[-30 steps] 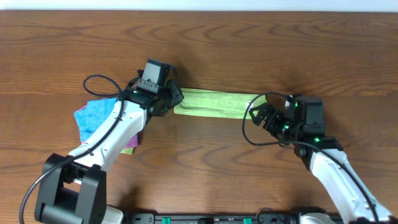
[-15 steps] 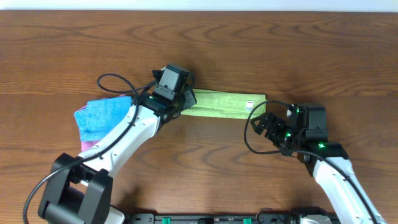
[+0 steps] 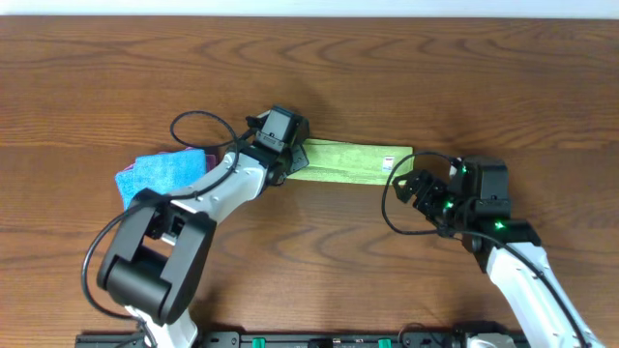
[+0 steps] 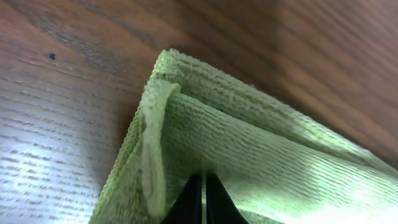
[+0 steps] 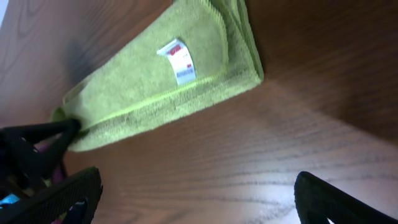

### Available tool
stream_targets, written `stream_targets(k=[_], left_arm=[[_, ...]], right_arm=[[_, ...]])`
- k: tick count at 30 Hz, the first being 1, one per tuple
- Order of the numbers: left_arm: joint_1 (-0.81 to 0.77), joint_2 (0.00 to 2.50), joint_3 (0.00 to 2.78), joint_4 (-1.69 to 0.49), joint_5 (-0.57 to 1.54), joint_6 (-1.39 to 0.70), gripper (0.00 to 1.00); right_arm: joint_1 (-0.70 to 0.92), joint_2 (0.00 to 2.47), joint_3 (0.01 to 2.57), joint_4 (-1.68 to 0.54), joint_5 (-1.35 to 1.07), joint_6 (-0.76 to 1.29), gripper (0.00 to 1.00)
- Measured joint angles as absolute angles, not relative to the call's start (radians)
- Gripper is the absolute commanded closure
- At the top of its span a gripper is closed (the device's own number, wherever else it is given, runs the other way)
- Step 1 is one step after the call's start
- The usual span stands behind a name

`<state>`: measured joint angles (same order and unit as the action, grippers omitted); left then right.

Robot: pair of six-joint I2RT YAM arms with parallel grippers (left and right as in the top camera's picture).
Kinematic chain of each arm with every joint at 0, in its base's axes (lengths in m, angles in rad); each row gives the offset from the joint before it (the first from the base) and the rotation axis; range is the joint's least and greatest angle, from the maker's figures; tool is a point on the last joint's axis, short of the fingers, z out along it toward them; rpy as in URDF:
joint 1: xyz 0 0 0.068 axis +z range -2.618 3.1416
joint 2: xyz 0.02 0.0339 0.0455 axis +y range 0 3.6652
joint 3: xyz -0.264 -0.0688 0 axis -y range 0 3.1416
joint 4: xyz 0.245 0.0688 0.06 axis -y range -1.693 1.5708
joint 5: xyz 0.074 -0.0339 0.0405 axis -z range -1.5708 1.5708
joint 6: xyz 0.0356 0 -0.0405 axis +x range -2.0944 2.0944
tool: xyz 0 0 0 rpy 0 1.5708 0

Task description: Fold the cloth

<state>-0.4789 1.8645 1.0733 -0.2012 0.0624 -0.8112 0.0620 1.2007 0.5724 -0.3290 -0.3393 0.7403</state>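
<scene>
The loose end of the green cloth (image 3: 350,161) is near the white tag (image 3: 408,162). My right gripper should grab the cloth by that end next, to fold the end over the cloth.
A green cloth (image 3: 350,161) lies folded into a long narrow strip on the wooden table, with a white tag near its right end (image 5: 179,63). My left gripper (image 3: 290,162) is shut and on the cloth's left end; in the left wrist view the closed fingertips (image 4: 203,199) press down on the green fabric (image 4: 249,149). My right gripper (image 3: 411,184) is open and empty, just off the cloth's right end, above bare table; its two fingers (image 5: 193,199) stand wide apart in the right wrist view.
A blue cloth (image 3: 155,179) on a pink one lies at the left, beside my left arm. Bare wooden table (image 3: 319,77) stretches behind and in front of the green strip.
My left gripper has moved down and a little right onto the cloth's left end and shut on it; the strip has stayed in place. My right gripper has stayed open and pulled back slightly.
</scene>
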Motion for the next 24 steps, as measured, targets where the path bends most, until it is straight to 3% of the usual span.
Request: stream_targets(k=[24], left_arm=[[-0.479, 1.883, 1.088, -0.198, 0.044, -0.811, 0.94]], right_arm=[[0.062, 1.513, 0.584, -0.044, -0.337, 0.794, 0.01]])
